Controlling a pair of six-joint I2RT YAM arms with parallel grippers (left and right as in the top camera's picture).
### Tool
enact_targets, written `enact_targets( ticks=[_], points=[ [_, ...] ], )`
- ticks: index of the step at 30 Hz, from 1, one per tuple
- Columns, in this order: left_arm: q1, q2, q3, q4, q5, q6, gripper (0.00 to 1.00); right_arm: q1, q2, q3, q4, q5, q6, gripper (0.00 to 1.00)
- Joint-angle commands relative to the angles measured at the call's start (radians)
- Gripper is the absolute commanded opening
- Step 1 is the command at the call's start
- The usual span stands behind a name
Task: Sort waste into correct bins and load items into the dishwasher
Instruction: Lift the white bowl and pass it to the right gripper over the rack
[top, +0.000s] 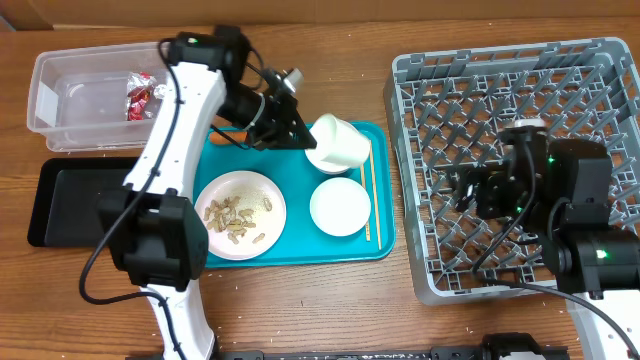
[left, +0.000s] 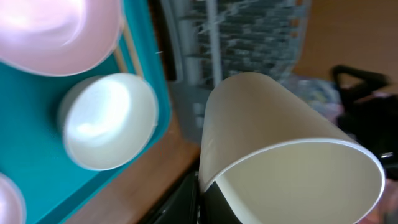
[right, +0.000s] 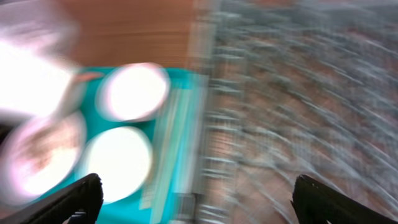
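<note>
My right gripper grabs the white cup (top: 338, 143) across its outer sides near the base next, which leaves the cup's rim free for loading with the opening down.
My left gripper (top: 306, 130) is shut on the rim of a white cup (top: 338, 143) and holds it tilted above the back of the teal tray (top: 300, 245). In the left wrist view the cup (left: 280, 137) fills the lower right of the frame, with one finger inside its rim (left: 208, 199). A white plate (top: 240, 213) with peanut shells, a white bowl (top: 340, 206) and wooden chopsticks (top: 368, 195) lie on the tray. A red foil wrapper (top: 140, 96) lies in the clear tub (top: 60, 120). My right gripper (top: 466, 190) is open and empty over the grey dish rack (top: 600, 75). The right wrist view is blurred, and its fingers (right: 202, 205) are wide apart.
The black tray (top: 60, 200) lies at the front left beside the teal tray. The rack's wall (top: 400, 150) stands close to the tray's right edge. The left wrist view shows the white bowl (left: 109, 121) left of the cup and the rack (left: 249, 37) behind it.
</note>
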Motion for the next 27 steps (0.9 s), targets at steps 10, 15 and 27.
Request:
enact_targets(
  ticks=[10, 15, 27],
  points=[
    [-0.035, -0.029, 0.012, -0.066, 0.415, 0.156, 0.04, -0.001, 0.105, 0.032, 0.154, -0.673, -0.259, 1.0],
    [-0.075, -0.029, 0.012, -0.067, 0.441, 0.155, 0.04, -0.001, 0.144, 0.032, 0.229, -0.754, -0.259, 1.0],
    [-0.129, -0.029, 0.012, -0.07, 0.493, 0.139, 0.04, -0.001, 0.207, 0.032, 0.352, -0.8, -0.262, 1.0]
  ],
)
